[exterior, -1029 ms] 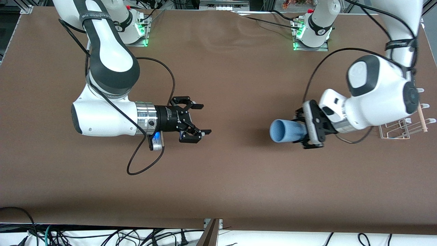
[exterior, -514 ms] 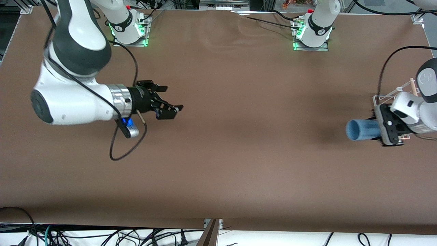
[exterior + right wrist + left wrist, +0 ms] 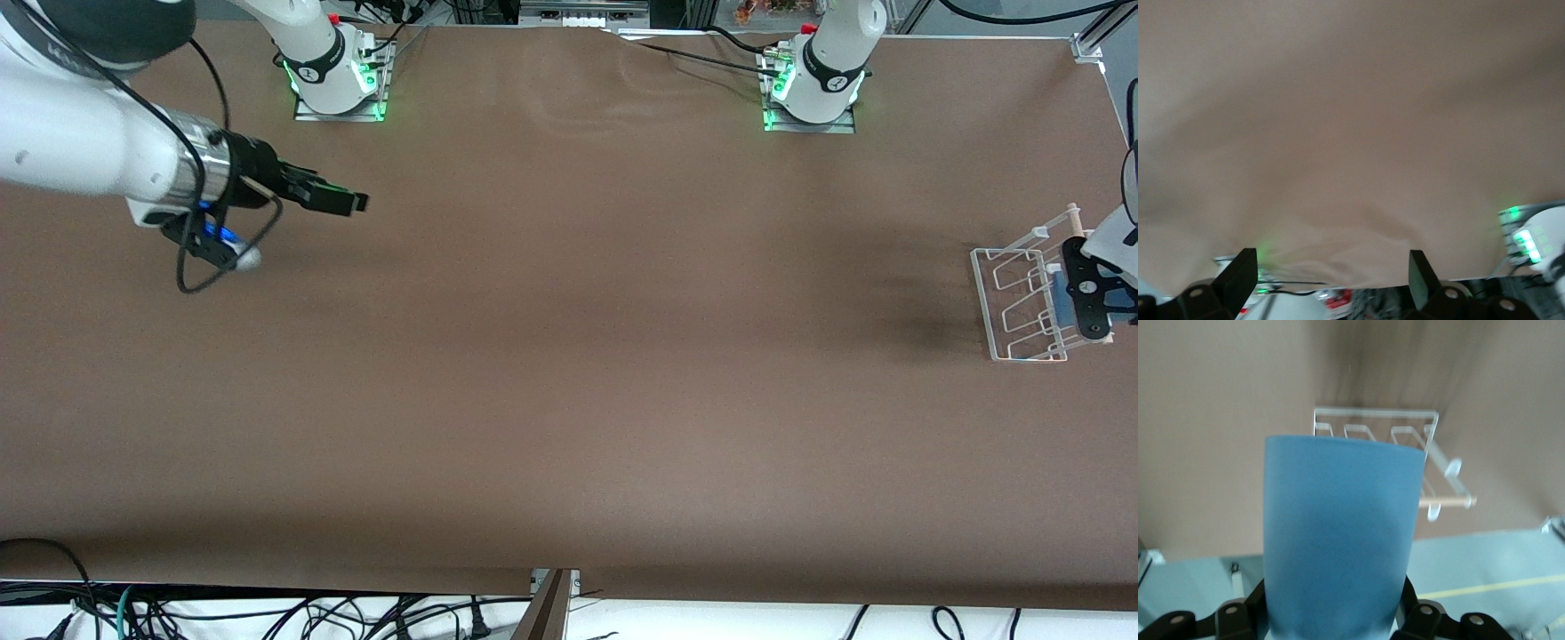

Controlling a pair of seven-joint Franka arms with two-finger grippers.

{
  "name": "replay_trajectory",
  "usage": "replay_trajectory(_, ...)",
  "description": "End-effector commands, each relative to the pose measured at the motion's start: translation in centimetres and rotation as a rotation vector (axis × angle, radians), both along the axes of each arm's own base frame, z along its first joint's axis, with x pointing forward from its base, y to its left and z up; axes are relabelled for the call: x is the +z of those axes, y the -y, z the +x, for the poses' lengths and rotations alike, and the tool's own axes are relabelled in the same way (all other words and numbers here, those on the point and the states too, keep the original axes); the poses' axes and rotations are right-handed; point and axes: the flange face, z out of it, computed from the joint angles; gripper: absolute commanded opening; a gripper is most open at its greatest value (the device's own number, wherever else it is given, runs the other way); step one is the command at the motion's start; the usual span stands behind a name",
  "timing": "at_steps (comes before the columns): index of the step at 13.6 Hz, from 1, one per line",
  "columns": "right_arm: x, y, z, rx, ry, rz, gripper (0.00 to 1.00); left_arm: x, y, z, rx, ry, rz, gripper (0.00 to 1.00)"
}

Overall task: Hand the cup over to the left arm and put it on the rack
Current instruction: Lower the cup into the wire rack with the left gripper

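The light-blue cup (image 3: 1061, 302) still hangs above the white wire rack (image 3: 981, 298), so it comes down next, before my left gripper lets go of it.
The light-blue cup (image 3: 1338, 540) fills the left wrist view, with my left gripper (image 3: 1335, 617) shut on its lower part, black fingers (image 3: 1251, 610) on either side. In the front view only a blue sliver of the cup (image 3: 1061, 302) shows beside the left gripper (image 3: 1083, 302), which hangs over the white wire rack (image 3: 981, 298) at the left arm's end of the table. The rack (image 3: 1371, 430) and its wooden dowel (image 3: 1445, 500) lie past the cup's rim. My right gripper (image 3: 342, 201) is open and empty (image 3: 1331, 273) over the table near the right arm's base.
Brown table cloth (image 3: 569, 356) covers the whole surface between the arms. The two arm bases (image 3: 333, 80) (image 3: 813, 84) stand along the table edge farthest from the front camera. The rack sits close to the table's end edge.
The left arm has carried the cup toward its end of the table, from mid-table to over the rack. The right arm has drawn back toward its own end, gripper still open.
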Motion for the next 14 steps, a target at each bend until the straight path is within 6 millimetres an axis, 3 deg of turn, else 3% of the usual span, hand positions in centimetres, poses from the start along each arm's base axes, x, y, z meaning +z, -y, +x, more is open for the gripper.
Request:
replay_trajectory(1,0.0,2.9,-2.3,0.182,0.101,-0.055,1.0,-2.0,-1.6,-1.0,-0.101,-0.034,0.125,0.0)
replay_trajectory(3,-0.2,5.5,-1.7,0.315,0.154,-0.083,1.0,-4.1,-2.1,-1.4,-0.173,-0.088,0.237,0.0)
replay_trajectory(5,-0.3,7.2,-1.2,0.403,0.192,-0.118,1.0,-5.2,-2.3,-1.1,-0.185,-0.037,0.267,0.0)
replay_trajectory(9,0.4,8.1,0.2,0.502,0.285,-0.22,1.0,-7.9,-3.0,-1.3,-0.274,-0.003,0.42,0.0)
replay_trajectory(12,1.7,7.9,1.3,0.538,0.335,-0.316,1.0,-9.5,-2.4,-1.3,-0.338,0.056,0.46,0.0)
replay_trajectory(14,2.0,8.1,1.7,0.533,0.342,-0.316,1.0,-11.6,-2.0,-2.1,-0.38,0.043,0.517,0.0)
